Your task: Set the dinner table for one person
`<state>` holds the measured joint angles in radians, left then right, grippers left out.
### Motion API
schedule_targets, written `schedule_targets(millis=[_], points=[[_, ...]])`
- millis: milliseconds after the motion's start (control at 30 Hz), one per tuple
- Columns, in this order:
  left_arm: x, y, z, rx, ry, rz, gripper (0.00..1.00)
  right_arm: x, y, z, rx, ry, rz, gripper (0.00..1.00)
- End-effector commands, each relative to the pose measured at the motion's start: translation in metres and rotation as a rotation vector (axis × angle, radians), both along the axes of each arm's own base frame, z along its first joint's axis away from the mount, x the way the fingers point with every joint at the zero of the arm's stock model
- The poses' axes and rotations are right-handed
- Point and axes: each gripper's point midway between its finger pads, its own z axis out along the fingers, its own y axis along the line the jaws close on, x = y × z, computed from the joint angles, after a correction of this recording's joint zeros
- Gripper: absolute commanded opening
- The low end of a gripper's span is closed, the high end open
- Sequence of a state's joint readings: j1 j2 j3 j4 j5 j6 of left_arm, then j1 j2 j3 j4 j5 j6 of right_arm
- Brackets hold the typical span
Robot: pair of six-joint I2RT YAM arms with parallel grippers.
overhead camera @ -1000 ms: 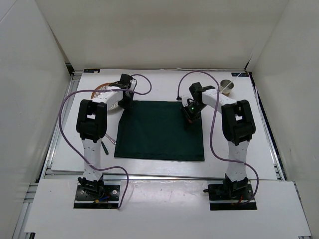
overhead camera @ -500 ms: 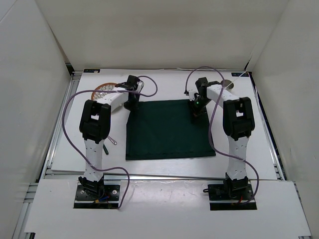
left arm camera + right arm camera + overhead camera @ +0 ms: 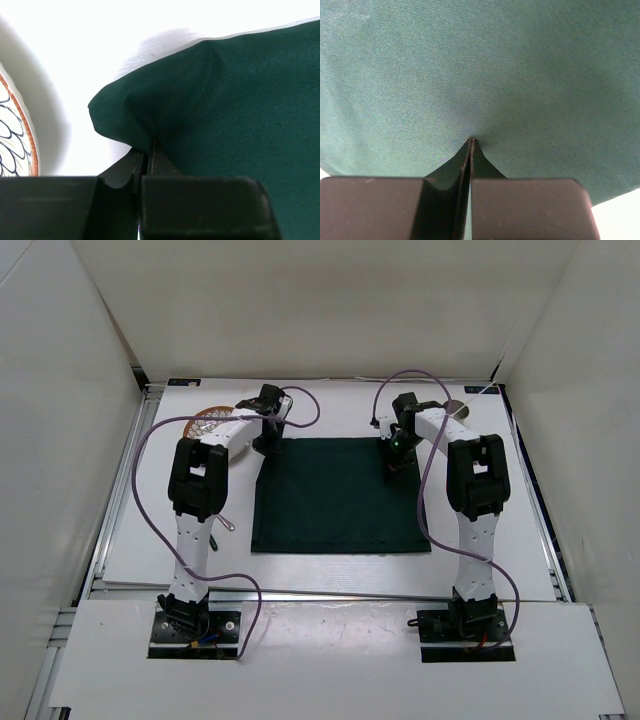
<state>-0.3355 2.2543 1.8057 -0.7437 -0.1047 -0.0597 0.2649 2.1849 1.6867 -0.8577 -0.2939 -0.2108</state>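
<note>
My left gripper is ready to open: the flat white table is just below the cloth's corner, so the cloth's corner would settle on the table, off the plate (image 3: 208, 421).
A dark green cloth (image 3: 340, 495) lies spread on the white dinner table (image 3: 330, 410). My left gripper (image 3: 268, 446) is shut on the cloth's far left corner (image 3: 120, 117), which is bunched and lifted slightly off the table at the fingertips (image 3: 145, 150). My right gripper (image 3: 397, 462) is shut on the cloth (image 3: 480, 75) near its far right corner, and the fabric puckers where the tips (image 3: 471, 141) meet. A patterned plate (image 3: 208, 421) with an orange rim sits just left of the left gripper; its edge (image 3: 12, 135) shows in the left wrist view.
A small cup (image 3: 455, 410) with a stick in it stands at the back right of the table. A dark-handled utensil (image 3: 212, 539) and a spoon (image 3: 228, 523) lie left of the cloth, beside the left arm. Metal rails edge the table.
Both grippers have drawn the cloth to the right and a little toward the back of the table. It now lies squarer and more central.
</note>
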Motion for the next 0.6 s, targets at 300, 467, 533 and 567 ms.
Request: schedule_targets(millis=[300, 467, 533, 567], points=[[-0.027, -0.014, -0.006, -0.018, 0.056, -0.038, 0.1, -0.009, -0.002, -0.003, -0.021, 0.004, 0.01, 0.0], [-0.025, -0.007, -0.002, 0.019, 0.035, -0.032, 0.42, -0.003, 0.001, 0.003, -0.007, -0.014, 0.012, 0.0], [-0.021, -0.006, 0.003, 0.024, 0.019, -0.027, 0.63, -0.004, 0.005, 0.003, -0.007, -0.014, 0.021, 0.0], [-0.018, -0.007, 0.006, 0.025, 0.01, -0.038, 0.9, -0.004, 0.005, 0.003, -0.007, -0.014, 0.021, 0.0]])
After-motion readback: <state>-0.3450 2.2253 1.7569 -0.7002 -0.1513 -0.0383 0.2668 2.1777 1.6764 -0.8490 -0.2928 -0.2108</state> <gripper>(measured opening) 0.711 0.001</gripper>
